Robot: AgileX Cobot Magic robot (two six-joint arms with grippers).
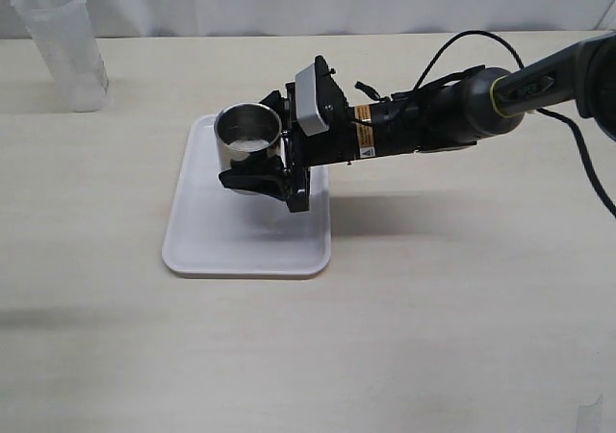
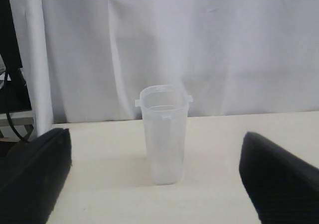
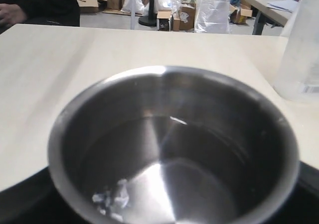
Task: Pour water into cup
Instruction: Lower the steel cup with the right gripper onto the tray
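My right gripper needs to keep holding the cup and should first lower it about 6 cm while moving about 10 cm toward the tray's end nearest the curtain. The steel cup's base is above the white tray, so the cup would drop if I opened now.
The shiny steel cup (image 1: 248, 137) stands upright over the far part of the white tray (image 1: 207, 245). My right gripper (image 1: 262, 142) is shut on it, one jaw on each side. In the right wrist view the cup (image 3: 169, 149) fills the frame, and a faint clear liquid line shows in its dark inside. The translucent beaker (image 1: 63, 43) stands on the table at the far left. In the left wrist view the beaker (image 2: 164, 134) is straight ahead, and my left gripper (image 2: 154, 157) is open and short of it. I cannot make out water in the beaker.
The beaker's side (image 3: 304, 50) shows at the edge of the right wrist view. The right arm (image 1: 452, 106) and its black cable (image 1: 577, 154) reach in from the right. A white curtain (image 2: 199, 45) hangs behind the table. Boxes and bags (image 3: 189, 5) lie beyond the table.
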